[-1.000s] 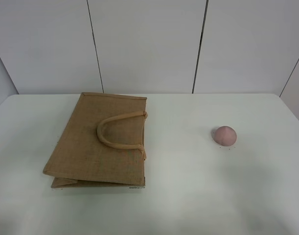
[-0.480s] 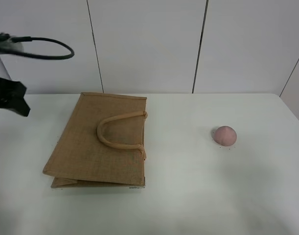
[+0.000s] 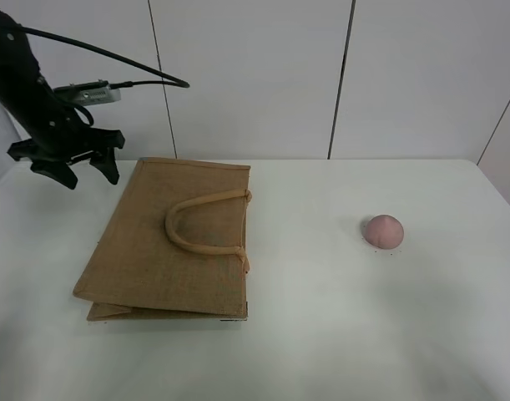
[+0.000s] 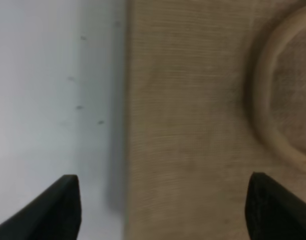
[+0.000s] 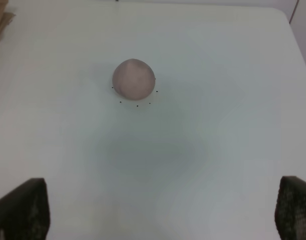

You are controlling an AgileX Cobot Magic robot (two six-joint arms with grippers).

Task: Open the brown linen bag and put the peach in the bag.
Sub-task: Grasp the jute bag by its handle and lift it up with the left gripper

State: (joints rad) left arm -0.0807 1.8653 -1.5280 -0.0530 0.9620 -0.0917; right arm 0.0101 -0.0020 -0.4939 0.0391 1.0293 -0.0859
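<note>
My left gripper grabs the brown linen bag (image 3: 154,251) by the loop handle (image 3: 200,225) resting raised on top next, since the bag lies flat and folded.
The brown linen bag (image 3: 154,251) lies flat and folded on the white table, left of centre, with a loop handle (image 3: 200,225) resting on top. The peach (image 3: 383,230) sits alone on the right. My left gripper (image 3: 92,177) is open and empty, raised beside the bag's far-left corner. In the left wrist view its jaws (image 4: 165,207) span the bag's edge (image 4: 193,125), with the handle (image 4: 273,100) at one side. My right gripper (image 5: 158,212) is open and empty, some way from the peach (image 5: 134,79). It is out of the exterior high view.
The white table (image 3: 321,334) runs back to a panelled white wall (image 3: 255,75). A black cable (image 3: 113,58) arcs above my left arm. A corner of the bag (image 5: 0,20) shows in the right wrist view.
My left arm has come into view from the left and moved right, towards the bag's far-left corner. The bag and the peach have not moved.
</note>
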